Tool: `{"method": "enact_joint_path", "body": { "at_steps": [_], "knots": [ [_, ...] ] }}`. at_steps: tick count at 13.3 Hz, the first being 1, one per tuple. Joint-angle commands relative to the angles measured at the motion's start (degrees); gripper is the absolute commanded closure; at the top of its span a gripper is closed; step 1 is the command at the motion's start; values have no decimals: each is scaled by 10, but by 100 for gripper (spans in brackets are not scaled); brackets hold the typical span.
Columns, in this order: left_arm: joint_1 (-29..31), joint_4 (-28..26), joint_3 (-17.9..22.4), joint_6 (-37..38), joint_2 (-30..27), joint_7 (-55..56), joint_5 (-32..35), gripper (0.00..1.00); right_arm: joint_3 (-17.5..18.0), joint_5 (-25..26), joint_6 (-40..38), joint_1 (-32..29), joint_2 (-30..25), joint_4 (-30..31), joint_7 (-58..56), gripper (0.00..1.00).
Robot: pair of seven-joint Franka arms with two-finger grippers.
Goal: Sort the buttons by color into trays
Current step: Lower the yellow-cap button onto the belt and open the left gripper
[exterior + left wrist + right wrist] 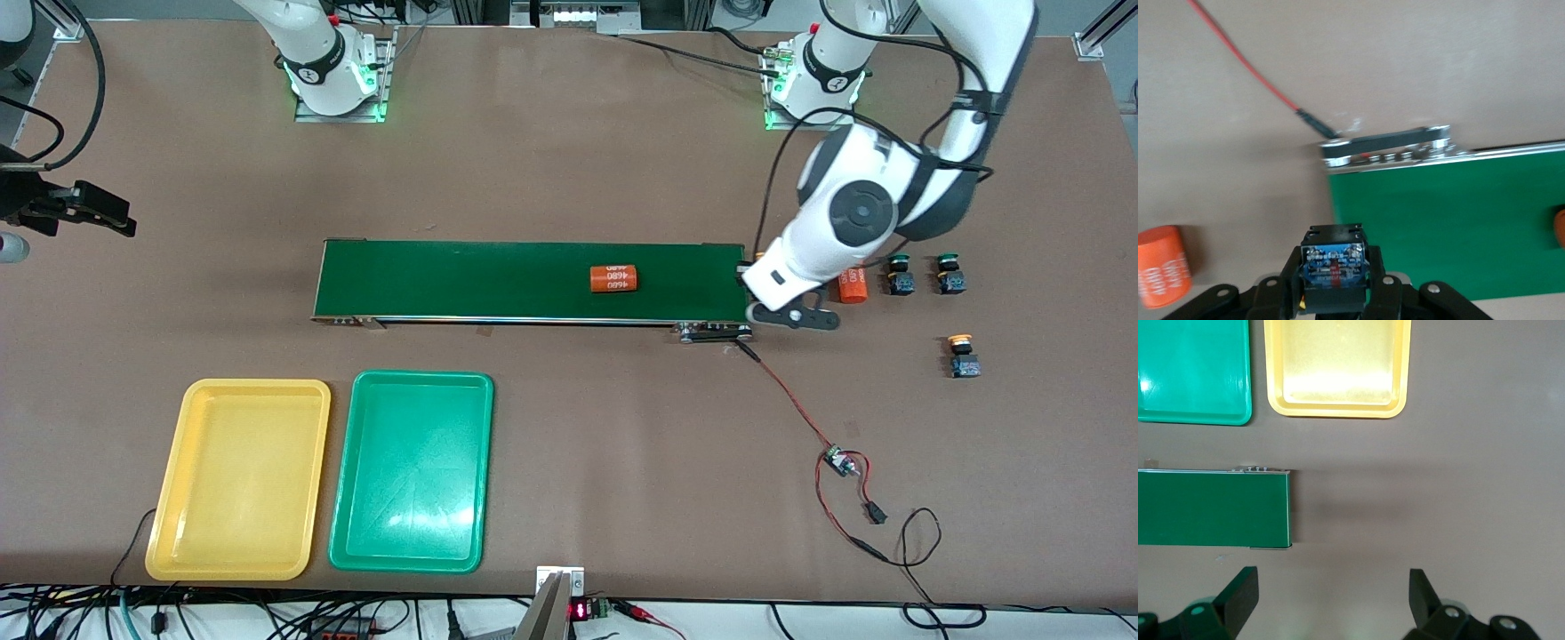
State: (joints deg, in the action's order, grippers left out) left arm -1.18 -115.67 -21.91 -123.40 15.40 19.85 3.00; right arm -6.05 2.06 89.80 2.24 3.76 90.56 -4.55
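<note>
The button is still above the end of the belt and would drop if I opened my left gripper now, so I should first lower it about 7 cm and move it about 6 cm farther in over the belt, then let go.
My left gripper [1333,270] is shut on a button [1335,257] with a dark body and a blue label; a sliver of yellow shows at its lower edge. It hangs over the conveyor's end [742,267] nearest the left arm. Two green-capped buttons [900,274] [949,274] and one yellow-capped button [962,354] stand on the table past that end. The yellow tray [238,480] and green tray [411,471] lie side by side, nearer the front camera than the belt, with nothing in them. My right gripper [1333,600] waits open over the table at the right arm's end [111,216].
The long dark-green conveyor belt [498,280] carries an orange cylinder [614,278]; another orange cylinder [853,286] lies beside the left hand. A red wire [791,400] runs from the belt to a small circuit board [836,462].
</note>
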Motion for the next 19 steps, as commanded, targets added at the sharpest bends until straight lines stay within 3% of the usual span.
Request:
{"method": "enact_joint_path", "body": {
  "at_steps": [1, 10, 11, 12, 13, 17, 19],
  "knots": [
    [-28, -2, 3, -40, 21, 44, -8, 100, 2, -7, -9, -3, -3, -4, 7, 0],
    [-49, -3, 3, -111, 82, 97, -5, 96, 2, -7, -9, -3, -3, -4, 8, 0],
    [-50, -3, 3, -116, 86, 97, -5, 87, 2, -7, -9, -3, -3, -4, 7, 0],
    [-50, -3, 3, -116, 89, 100, -5, 47, 2, -7, -9, -4, -3, -4, 7, 0],
    [-50, -3, 3, -114, 88, 92, -5, 0, 2, -7, -9, -4, -3, -4, 7, 0],
    [-42, 4, 3, -61, 21, 91, -6, 0, 1, -7, -9, -5, -3, -4, 7, 0],
    [4, 7, 12, -43, -1, 92, -5, 0, 1, -7, -9, -4, -3, -4, 7, 0]
  ]
}}
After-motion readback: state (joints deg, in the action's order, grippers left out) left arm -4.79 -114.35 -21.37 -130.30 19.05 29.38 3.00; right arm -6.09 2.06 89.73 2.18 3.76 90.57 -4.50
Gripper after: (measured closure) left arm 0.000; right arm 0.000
